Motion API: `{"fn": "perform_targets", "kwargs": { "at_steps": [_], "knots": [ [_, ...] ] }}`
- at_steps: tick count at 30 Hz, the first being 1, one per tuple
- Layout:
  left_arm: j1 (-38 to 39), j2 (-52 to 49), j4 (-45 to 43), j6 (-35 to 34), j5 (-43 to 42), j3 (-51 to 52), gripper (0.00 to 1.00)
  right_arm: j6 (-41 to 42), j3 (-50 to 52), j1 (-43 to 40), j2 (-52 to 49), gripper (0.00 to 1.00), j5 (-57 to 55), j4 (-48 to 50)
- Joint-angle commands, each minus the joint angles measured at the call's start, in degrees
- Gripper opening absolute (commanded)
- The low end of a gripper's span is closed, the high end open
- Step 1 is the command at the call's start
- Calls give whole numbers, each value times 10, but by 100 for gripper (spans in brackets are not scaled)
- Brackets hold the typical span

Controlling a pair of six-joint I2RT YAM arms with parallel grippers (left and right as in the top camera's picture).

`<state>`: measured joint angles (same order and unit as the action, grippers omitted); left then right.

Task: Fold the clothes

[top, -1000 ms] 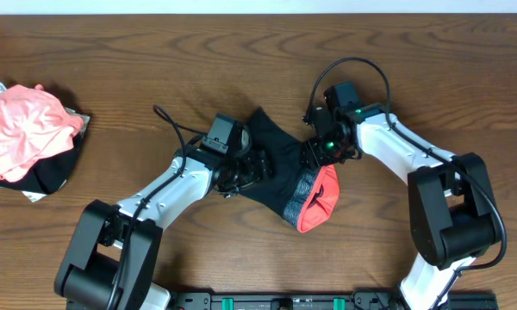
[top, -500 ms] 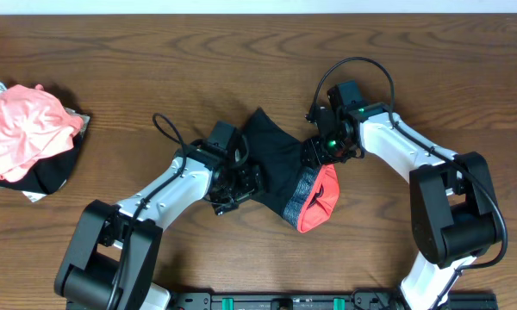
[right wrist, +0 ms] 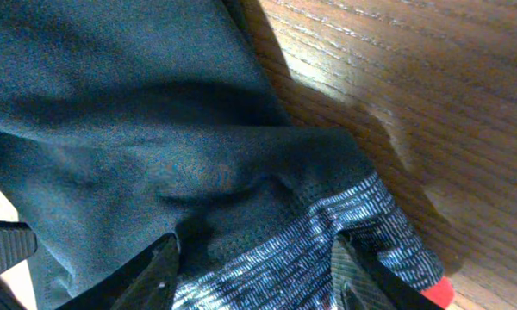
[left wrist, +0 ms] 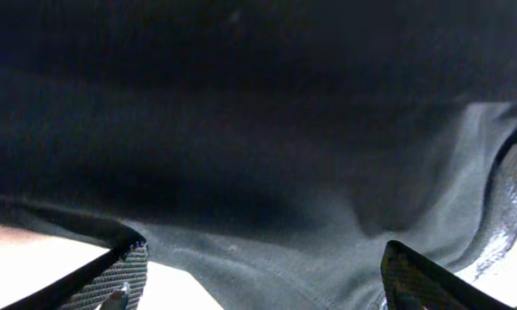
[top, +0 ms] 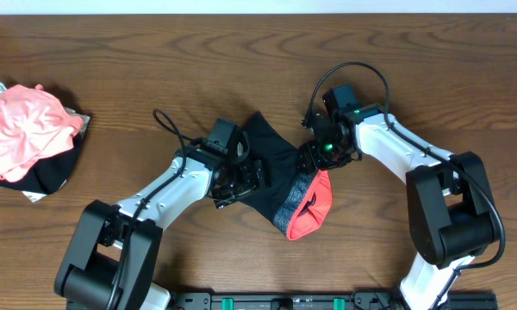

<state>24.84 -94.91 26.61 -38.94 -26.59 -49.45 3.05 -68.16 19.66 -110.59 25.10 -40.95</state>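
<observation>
My left gripper takes hold of the black shorts (top: pixel 271 164) next by the black edge facing the pile, away from the waistband, to lay them there.
Black shorts (top: pixel 271 164) with a grey waistband (top: pixel 295 194) and red lining (top: pixel 308 211) lie crumpled at the table's middle. My left gripper (top: pixel 239 178) is at the shorts' left edge. In the left wrist view its fingers (left wrist: pixel 263 267) are spread wide over the black cloth (left wrist: pixel 267 172), holding nothing. My right gripper (top: pixel 314 157) is at the shorts' right side, at the top of the waistband. In the right wrist view its fingers (right wrist: pixel 254 250) are apart over the grey waistband (right wrist: pixel 327 232) and black cloth (right wrist: pixel 138 129), letting go.
A pile of clothes (top: pixel 21 138), pink on top of black, lies at the table's left edge. Bare wooden tabletop (top: pixel 112 69) surrounds the shorts. The two arms meet close together at the middle.
The right gripper has shifted slightly toward the front, and the waistband and red lining have swung left and toward the front with it. The left gripper dipped down, then came back up against the shorts' edge.
</observation>
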Motion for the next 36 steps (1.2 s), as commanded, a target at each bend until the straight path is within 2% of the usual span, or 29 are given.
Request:
{"fn": "perform_targets", "kwargs": {
  "at_steps": [1,11,15,20,27,28,30,33,34,36],
  "knots": [
    [0,1,8,2,7,2,87,12,24,10,-36,56,0,-8],
    [0,1,36,-4,8,5,87,12,24,10,-36,59,0,-7],
    [3,-1,33,-19,60,6,88,12,24,10,-36,61,0,-8],
    [17,-30,-6,-19,67,6,88,12,24,10,-36,63,0,-11],
    [30,-91,-86,-42,59,6,88,12,24,11,-36,59,24,-16],
    [28,-92,-98,-43,58,6,86,12,24,11,-36,59,24,-16],
    [27,-91,-121,-43,50,6,69,12,24,11,-36,57,24,-16],
    [25,-90,-137,-43,47,6,27,12,24,11,-36,52,24,-15],
    [24,-90,-137,-43,47,5,8,12,24,11,-36,49,24,-15],
    [23,-90,-134,-42,47,5,6,12,24,10,-36,46,23,-14]
  ]
}}
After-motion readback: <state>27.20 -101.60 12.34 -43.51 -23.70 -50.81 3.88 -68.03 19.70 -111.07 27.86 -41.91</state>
